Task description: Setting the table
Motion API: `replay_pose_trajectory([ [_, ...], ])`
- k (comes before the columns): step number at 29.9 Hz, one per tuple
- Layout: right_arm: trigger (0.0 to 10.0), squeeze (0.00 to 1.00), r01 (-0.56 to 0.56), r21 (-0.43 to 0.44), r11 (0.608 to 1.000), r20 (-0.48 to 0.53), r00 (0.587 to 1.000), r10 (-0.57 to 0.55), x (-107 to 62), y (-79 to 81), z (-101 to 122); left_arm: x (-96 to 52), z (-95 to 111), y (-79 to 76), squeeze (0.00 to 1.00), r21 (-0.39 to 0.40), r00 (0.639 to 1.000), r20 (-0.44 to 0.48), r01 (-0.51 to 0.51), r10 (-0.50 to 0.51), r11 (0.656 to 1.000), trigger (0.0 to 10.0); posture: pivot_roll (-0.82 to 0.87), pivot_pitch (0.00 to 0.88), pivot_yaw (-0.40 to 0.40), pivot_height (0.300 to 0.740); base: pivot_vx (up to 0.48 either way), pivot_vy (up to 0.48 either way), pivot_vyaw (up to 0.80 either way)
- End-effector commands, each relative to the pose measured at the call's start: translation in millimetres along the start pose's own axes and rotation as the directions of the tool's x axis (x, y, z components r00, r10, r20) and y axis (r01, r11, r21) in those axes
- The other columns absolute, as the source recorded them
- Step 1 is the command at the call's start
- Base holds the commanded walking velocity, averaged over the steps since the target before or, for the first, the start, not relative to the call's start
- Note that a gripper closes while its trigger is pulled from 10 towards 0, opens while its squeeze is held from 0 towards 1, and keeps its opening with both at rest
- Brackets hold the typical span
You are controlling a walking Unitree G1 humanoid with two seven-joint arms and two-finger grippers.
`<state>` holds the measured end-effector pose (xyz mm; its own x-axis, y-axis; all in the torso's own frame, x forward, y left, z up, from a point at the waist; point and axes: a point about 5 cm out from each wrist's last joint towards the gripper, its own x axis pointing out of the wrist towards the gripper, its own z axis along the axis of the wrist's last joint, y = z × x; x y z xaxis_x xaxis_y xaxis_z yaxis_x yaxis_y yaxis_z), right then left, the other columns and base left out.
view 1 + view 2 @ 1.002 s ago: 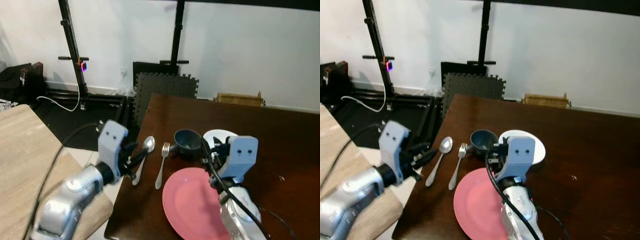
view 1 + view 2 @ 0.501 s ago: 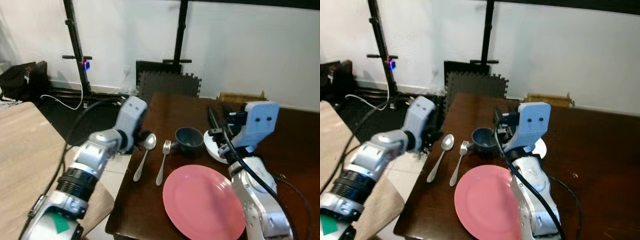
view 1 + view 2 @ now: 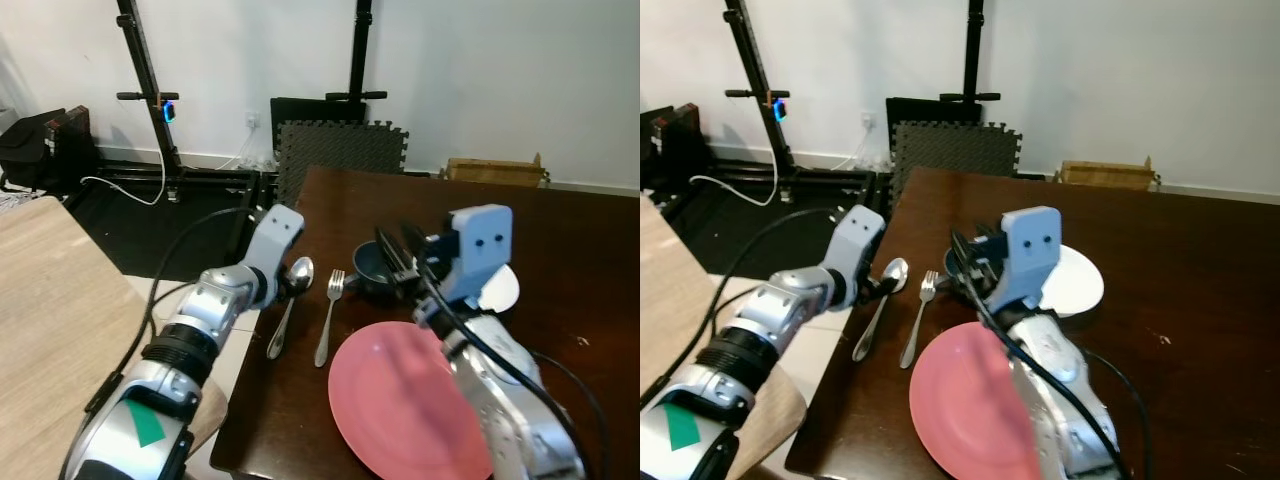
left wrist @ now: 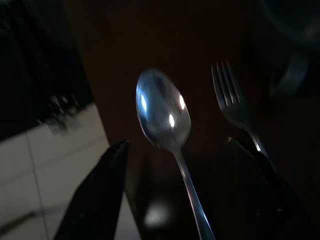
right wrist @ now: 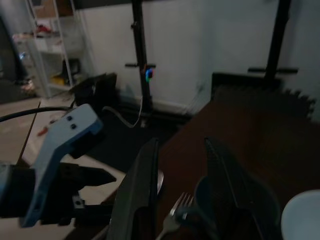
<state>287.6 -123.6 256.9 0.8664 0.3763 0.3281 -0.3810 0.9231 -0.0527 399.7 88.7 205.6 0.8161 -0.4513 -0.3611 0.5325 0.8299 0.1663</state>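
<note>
My left gripper grips the spoon by its handle close to its bowl (image 3: 289, 307) next, as the long spoon has its broad bowl (image 3: 301, 271) at its tip.
A silver spoon (image 3: 292, 297) and a fork (image 3: 327, 318) lie side by side near the dark table's left edge. My left gripper (image 4: 177, 145) is open just over the spoon (image 4: 165, 115), with one finger on each side of its handle. A dark blue cup (image 3: 372, 268) stands behind a pink plate (image 3: 400, 400), and a white plate (image 3: 500, 290) lies to its right. My right gripper (image 3: 395, 255) hovers over the cup and points left. It is open with nothing between its fingers (image 5: 140, 195).
The dark wooden table (image 3: 560, 230) reaches back and to the right. A light wooden surface (image 3: 50, 310) lies at the left. Black stands (image 3: 150, 90), foam mats (image 3: 340, 150) and a cardboard box (image 3: 495, 170) sit along the white wall behind.
My left gripper has moved from the table's edge to just over the spoon. The right gripper rose, then dropped and swung left over the cup. The camera shifted a little.
</note>
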Motion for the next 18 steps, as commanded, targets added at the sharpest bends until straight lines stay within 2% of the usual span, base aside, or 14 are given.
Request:
replay_pose_trajectory([
  [1,10.0,0.00,-0.045,0.022,0.999,-0.017,0.999,0.045,-4.4,2.7,-1,2.6,-6,-2.0,0.00,0.014,1.000,-0.024,-0.004,0.005,1.000,10.0,0.07,0.140,0.049,0.740,0.000,0.000,0.00],
  [5,10.0,0.00,-0.131,0.065,0.989,-0.048,0.990,0.134,-11.7,9.1,-4,6.0,-11,0.2,0.00,0.035,0.998,-0.046,-0.041,0.043,0.999,10.0,0.07,0.146,0.054,0.740,0.000,0.000,0.00],
  [8,10.0,0.00,-0.173,0.062,0.983,-0.070,0.982,0.177,-15.9,12.4,-7,7.4,-13,-0.4,0.00,0.035,0.998,-0.050,-0.044,0.046,0.998,10.0,0.07,0.148,0.055,0.740,0.000,0.000,0.00],
  [10,10.0,0.00,-0.211,0.082,0.974,-0.116,0.969,0.219,-23.1,15.6,-14,9.9,-13,-3.0,0.00,0.036,0.998,-0.051,-0.045,0.046,0.998,10.0,0.06,0.149,0.057,0.740,0.000,0.000,0.00],
  [18,10.0,0.00,-0.211,0.104,0.972,-0.158,0.961,0.226,-29.0,16.5,-21,13.8,-17,-8.3,0.00,0.051,0.997,-0.063,-0.038,0.041,0.998,10.0,0.05,0.152,0.063,0.740,0.000,0.000,0.00],
])
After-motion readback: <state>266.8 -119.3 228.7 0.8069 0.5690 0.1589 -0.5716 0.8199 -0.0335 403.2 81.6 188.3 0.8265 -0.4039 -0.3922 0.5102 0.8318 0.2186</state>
